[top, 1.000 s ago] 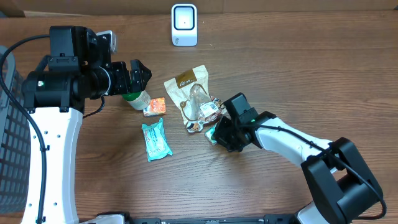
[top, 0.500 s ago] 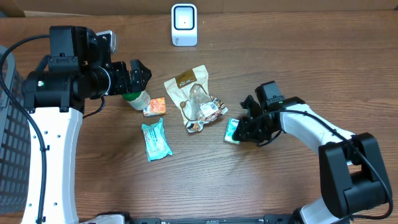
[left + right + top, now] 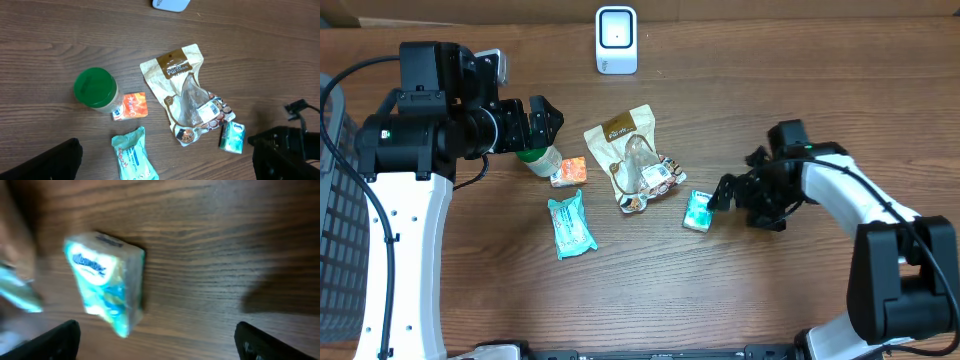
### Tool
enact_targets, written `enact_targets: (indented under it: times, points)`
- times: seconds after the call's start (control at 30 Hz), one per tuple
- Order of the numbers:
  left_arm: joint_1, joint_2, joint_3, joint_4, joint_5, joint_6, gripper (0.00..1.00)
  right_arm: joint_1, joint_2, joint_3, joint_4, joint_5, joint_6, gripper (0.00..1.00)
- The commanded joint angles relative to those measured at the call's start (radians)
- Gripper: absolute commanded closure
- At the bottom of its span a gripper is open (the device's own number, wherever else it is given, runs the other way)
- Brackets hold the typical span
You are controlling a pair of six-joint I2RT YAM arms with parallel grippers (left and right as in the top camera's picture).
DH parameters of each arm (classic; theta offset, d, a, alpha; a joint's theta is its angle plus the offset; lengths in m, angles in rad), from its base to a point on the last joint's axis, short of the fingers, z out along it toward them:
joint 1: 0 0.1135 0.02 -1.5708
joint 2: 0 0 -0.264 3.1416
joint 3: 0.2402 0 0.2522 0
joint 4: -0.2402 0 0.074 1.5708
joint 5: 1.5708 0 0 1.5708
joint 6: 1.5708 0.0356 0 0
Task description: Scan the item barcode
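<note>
My right gripper pinches the tissue pack at its teal end, away from the lettering next, since this leaves the rest exposed for barcode scanning.
A small teal tissue pack lies on the wooden table just right of the item pile. My right gripper hovers to its right, open, with nothing between its fingers. The white barcode scanner stands at the far edge of the table. My left gripper hangs open over a green-lidded jar, holding nothing. The tissue pack also shows in the left wrist view, next to the pouch.
Beside the jar lie an orange packet, a teal wipes pack, a cream pouch with a brown label and a clear wrapped item. A dark mesh basket stands at the left edge.
My right gripper carried the tissue pack out of the pile to the right, then opened and let it drop onto the table, drawing back further right. The left arm has not moved.
</note>
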Motion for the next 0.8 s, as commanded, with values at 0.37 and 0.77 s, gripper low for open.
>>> enact_targets:
  times: [0.37, 0.77]
  points:
    - [0.0, -0.011, -0.004, 0.001, -0.007, 0.019, 0.01, 0.117, 0.005, -0.046, 0.083, 0.05, 0.204, 0.37]
    - [0.0, -0.011, -0.004, 0.001, -0.007, 0.019, 0.0, 0.271, 0.005, -0.046, 0.094, 0.281, 0.457, 0.54]
